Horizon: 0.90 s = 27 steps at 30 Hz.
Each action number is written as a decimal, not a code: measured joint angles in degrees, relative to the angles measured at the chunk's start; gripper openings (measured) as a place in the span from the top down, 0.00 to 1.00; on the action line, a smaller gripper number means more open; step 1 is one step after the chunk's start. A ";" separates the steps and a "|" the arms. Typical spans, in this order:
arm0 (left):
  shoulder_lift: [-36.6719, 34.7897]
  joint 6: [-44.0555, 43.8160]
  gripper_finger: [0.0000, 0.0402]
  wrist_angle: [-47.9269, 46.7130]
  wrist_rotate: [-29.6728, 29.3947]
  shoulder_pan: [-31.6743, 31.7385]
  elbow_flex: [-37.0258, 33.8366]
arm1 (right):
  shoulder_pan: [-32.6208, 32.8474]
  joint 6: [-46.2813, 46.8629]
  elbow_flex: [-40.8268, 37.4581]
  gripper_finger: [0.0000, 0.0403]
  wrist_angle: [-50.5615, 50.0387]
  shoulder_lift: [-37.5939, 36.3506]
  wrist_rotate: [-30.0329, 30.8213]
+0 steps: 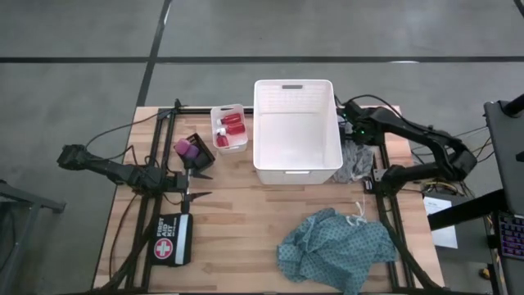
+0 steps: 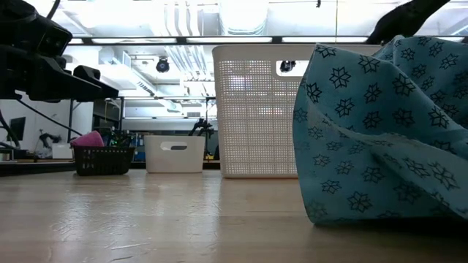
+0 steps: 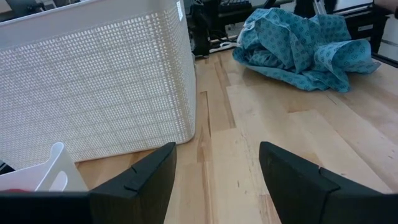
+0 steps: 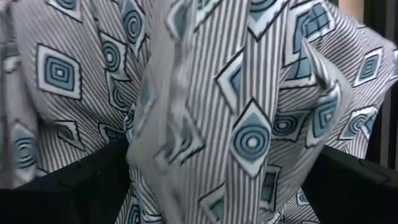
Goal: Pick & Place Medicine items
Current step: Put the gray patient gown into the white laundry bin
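The grey patterned cloth is to go in the white basket, so I should next grab it by its raised fold (image 1: 352, 147) with my right gripper.
Red bottles with white caps (image 1: 232, 127) lie in a small white tray left of the white basket (image 1: 270, 156). A pink and purple piece (image 1: 186, 149) sits in a little black basket (image 2: 102, 159). The grey patterned cloth (image 1: 357, 161) lies crumpled on the table right of the white basket. My right gripper (image 1: 354, 133) points down over it, open wide, and a raised fold (image 4: 205, 106) stands between its fingers. The teal cloth (image 1: 336, 250) is heaped near the front edge. My left gripper (image 3: 217, 180) waits open at the left, holding nothing. My right gripper stands open from above with a raised fold of the grey cloth (image 4: 186, 155) between its two fingers (image 4: 81, 186). Whether the fingers touch the cloth I cannot tell. The cloth lies slack on the table.
A black first aid pouch (image 1: 172, 239) lies at the near left. The tall white basket (image 3: 93, 81) stands mid-table, between the two arms. Bare wood (image 1: 237, 221) lies between the pouch and the teal cloth. Cables and a keyboard sit off the table's right side.
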 joint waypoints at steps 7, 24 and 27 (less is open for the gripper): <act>0.00 0.00 0.41 -0.01 0.00 0.00 0.00 | -0.03 1.75 -0.92 0.01 0.03 5.11 0.01; 0.00 -0.13 0.41 0.00 0.00 0.00 0.00 | -0.39 1.88 -1.22 0.01 2.51 15.37 -0.03; 0.00 -0.13 0.41 0.00 0.00 -0.02 0.00 | -0.42 1.86 -1.14 0.01 2.60 16.72 -0.04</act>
